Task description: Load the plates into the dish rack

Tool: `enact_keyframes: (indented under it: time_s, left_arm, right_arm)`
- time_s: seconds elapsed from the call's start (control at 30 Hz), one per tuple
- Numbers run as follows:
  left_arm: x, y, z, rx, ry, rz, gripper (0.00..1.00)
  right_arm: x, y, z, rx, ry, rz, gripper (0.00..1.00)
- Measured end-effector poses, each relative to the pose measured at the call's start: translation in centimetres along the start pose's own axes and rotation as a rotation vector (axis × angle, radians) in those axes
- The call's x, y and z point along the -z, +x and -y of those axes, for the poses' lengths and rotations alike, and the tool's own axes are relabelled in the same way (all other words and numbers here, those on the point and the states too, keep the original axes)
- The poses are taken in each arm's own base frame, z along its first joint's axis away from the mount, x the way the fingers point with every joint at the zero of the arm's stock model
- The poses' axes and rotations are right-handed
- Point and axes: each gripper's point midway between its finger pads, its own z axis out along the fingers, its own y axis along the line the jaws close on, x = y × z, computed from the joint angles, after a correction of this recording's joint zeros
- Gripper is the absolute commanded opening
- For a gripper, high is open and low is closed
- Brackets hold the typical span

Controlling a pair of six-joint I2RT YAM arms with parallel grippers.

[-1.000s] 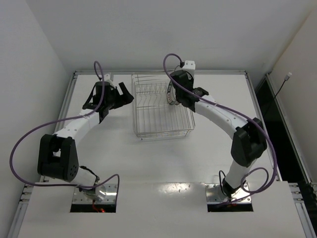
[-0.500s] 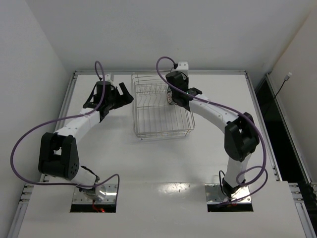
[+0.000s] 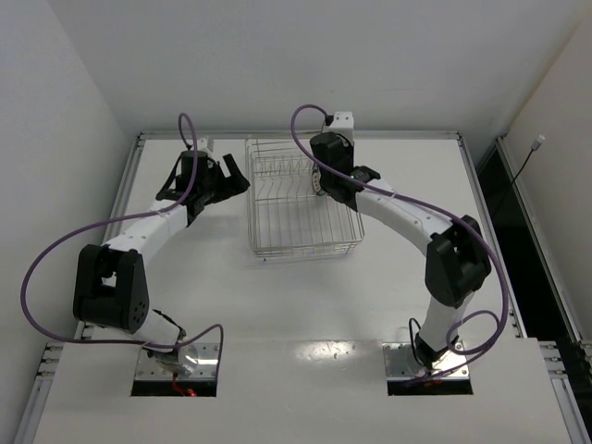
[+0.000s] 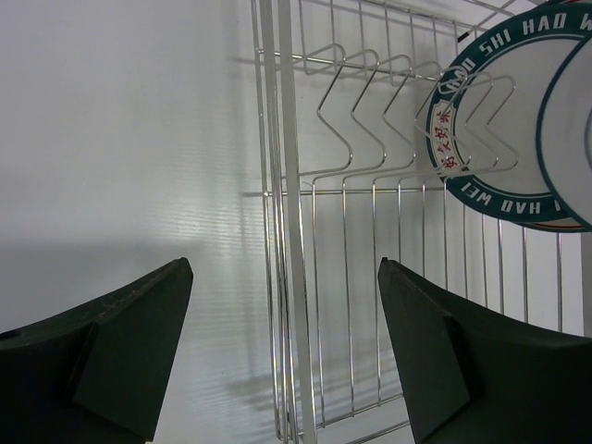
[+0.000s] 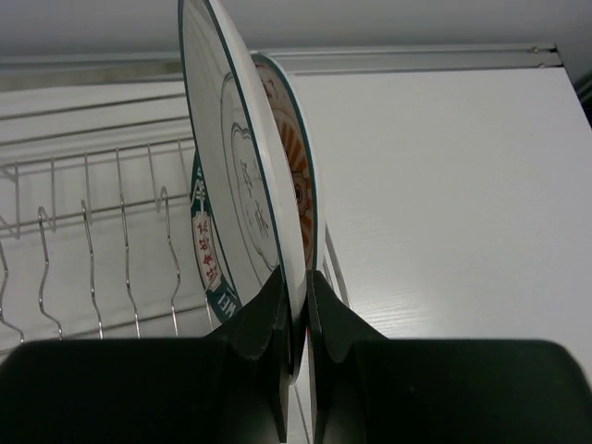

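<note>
My right gripper keeps hold of the white plate (image 5: 248,171) for now, until I lower it. The plate hangs higher than the sunburst plate standing in the dish rack (image 5: 174,264).
The silver wire dish rack (image 3: 296,217) stands at the table's far middle. My right gripper (image 3: 322,183) is over its right part, shut on the rim of the white plate with grey markings (image 5: 236,176), held upright on edge. Close behind it on the right stands the plate with the orange sunburst (image 5: 303,185); on its left the plate with the lettered rim (image 5: 205,264) stands among the tines. The lettered plate also shows in the left wrist view (image 4: 481,176). My left gripper (image 3: 233,178) is open and empty just left of the rack (image 4: 370,231).
Upright divider tines (image 4: 365,88) to the left of the plates stand unfilled. The rack's left wall (image 4: 282,185) runs between my left fingers in that view. White walls close the table at the back and sides.
My right gripper has moved a little left over the rack with the plate in it, and its elbow swung. The left arm has barely moved.
</note>
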Motion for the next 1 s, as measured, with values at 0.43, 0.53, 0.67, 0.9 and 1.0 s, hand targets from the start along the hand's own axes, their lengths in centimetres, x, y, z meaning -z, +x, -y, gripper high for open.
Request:
enact_keyframes:
  time_s: [0.43,0.53,0.67,0.9,1.0]
  left_arm:
    - [0.0,-0.1,-0.1,0.0,-0.007,0.005,0.79]
    - [0.0,-0.2,-0.1,0.0,-0.007,0.006,0.79]
    - [0.0,-0.2,-0.1,0.0,-0.009,0.007,0.79]
    - [-0.2,-0.1,-0.2,0.0,-0.012,0.003,0.79]
    - [-0.3,-0.3,-0.1,0.0,-0.011,0.006,0.79]
  right_arm:
    - [0.6,-1.5,0.1,-0.028,-0.005,0.038,0.0]
    - [0.1,-0.6,-0.6,-0.023,-0.025,0.018,0.0]
    - [-0.5,0.7,-1.4,-0.008,-0.048,-0.01,0.0]
    - [-1.9,3.0,-3.0,0.022,-0.065,-0.066,0.0]
    - [-2.9,4.1,-3.9,0.033,-0.067,-0.095,0.0]
